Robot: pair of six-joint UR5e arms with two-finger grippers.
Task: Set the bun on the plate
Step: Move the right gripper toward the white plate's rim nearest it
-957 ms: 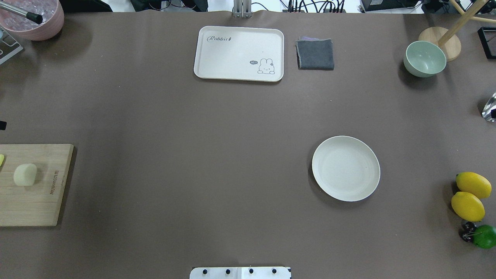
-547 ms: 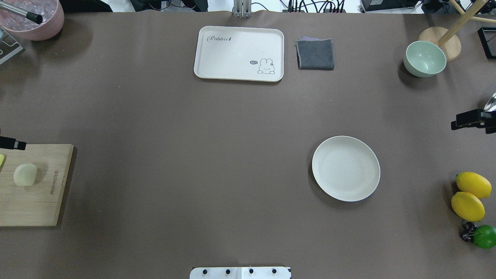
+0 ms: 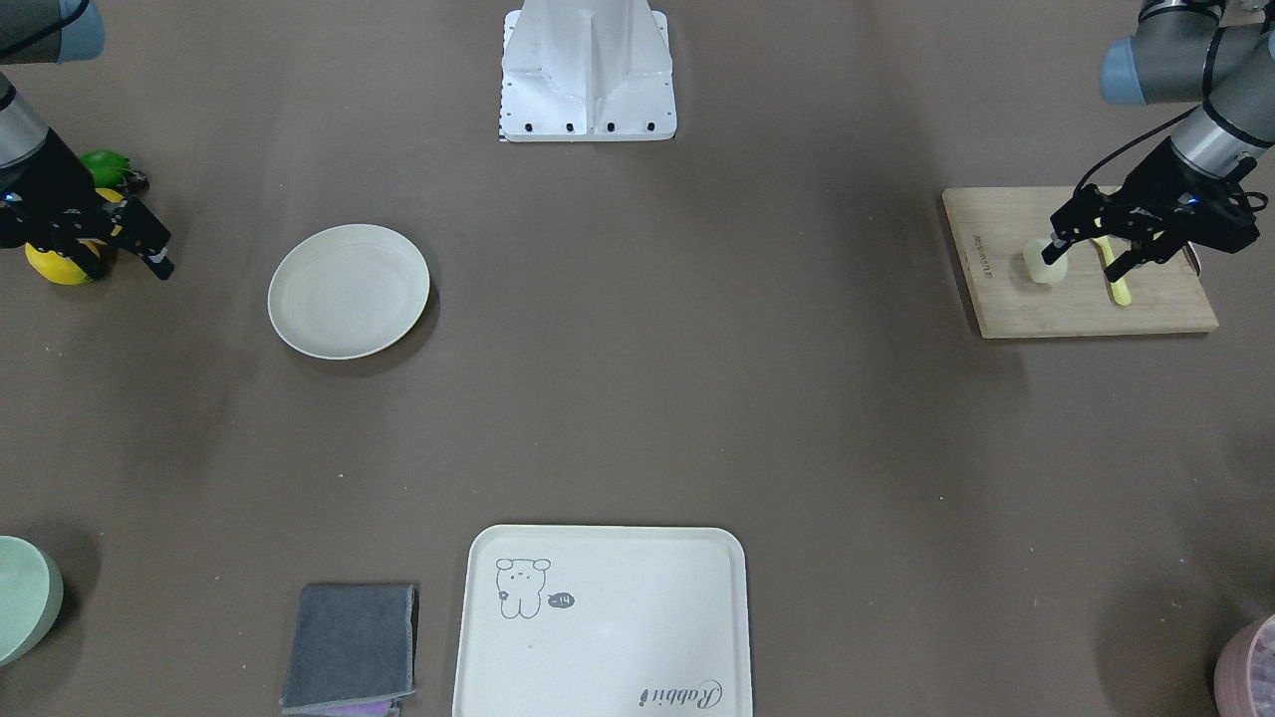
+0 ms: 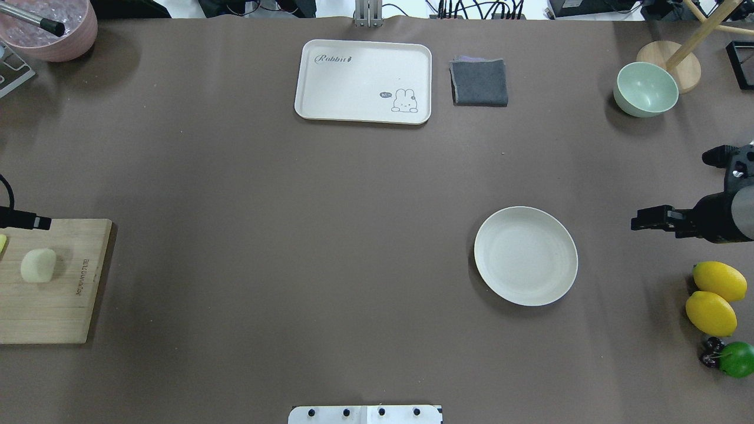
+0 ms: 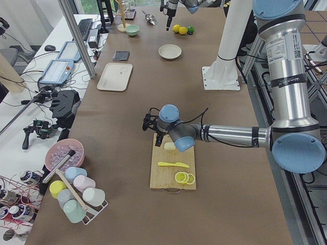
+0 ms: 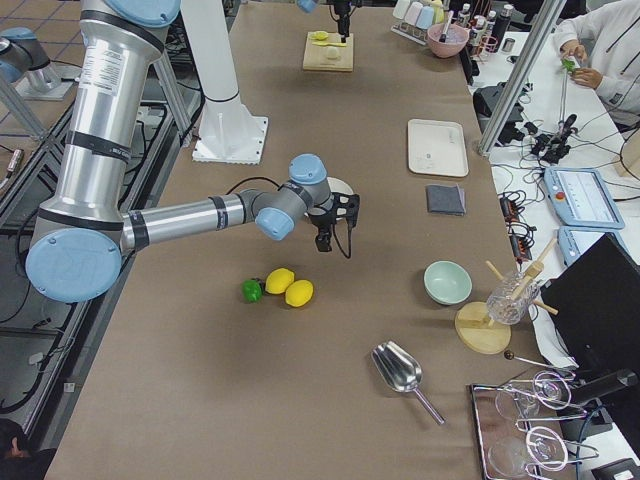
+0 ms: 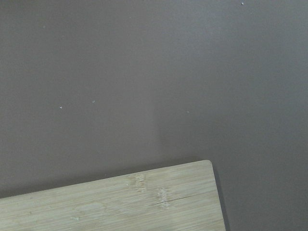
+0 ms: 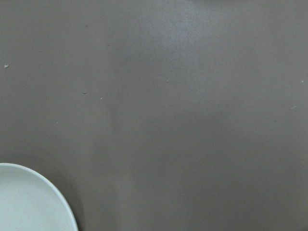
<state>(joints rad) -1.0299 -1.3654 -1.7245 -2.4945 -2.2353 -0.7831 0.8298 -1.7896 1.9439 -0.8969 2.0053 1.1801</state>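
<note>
The plate needs to come within reach for the bun [image 3: 1041,264], so my right gripper next needs to grab the plate by its rim [image 3: 287,263].
The bun [image 4: 38,265] [image 3: 1041,264] is a pale cream lump lying on a wooden cutting board [image 4: 53,312] at the table's left edge. My left gripper [image 3: 1088,249] hovers over the board's far side, just above the bun, open with nothing between its fingers; in the overhead view only one fingertip [image 4: 35,222] shows. The round off-white plate [image 4: 525,256] [image 3: 349,290] sits bare on the right half of the table. My right gripper [image 4: 677,189] [image 3: 125,261] hangs open and empty to the right of the plate, clear of its rim.
Two lemons [image 4: 713,297] and a lime [image 4: 736,359] lie near the right edge, close to the right arm. A cream tray [image 4: 363,81], grey cloth [image 4: 479,82] and green bowl [image 4: 646,89] stand at the back. A yellow knife [image 3: 1114,274] lies on the board.
Both arms have come into the overhead view. The left fingertip has reached further in over the board's far corner. The right gripper has swung in from the right edge toward the plate.
</note>
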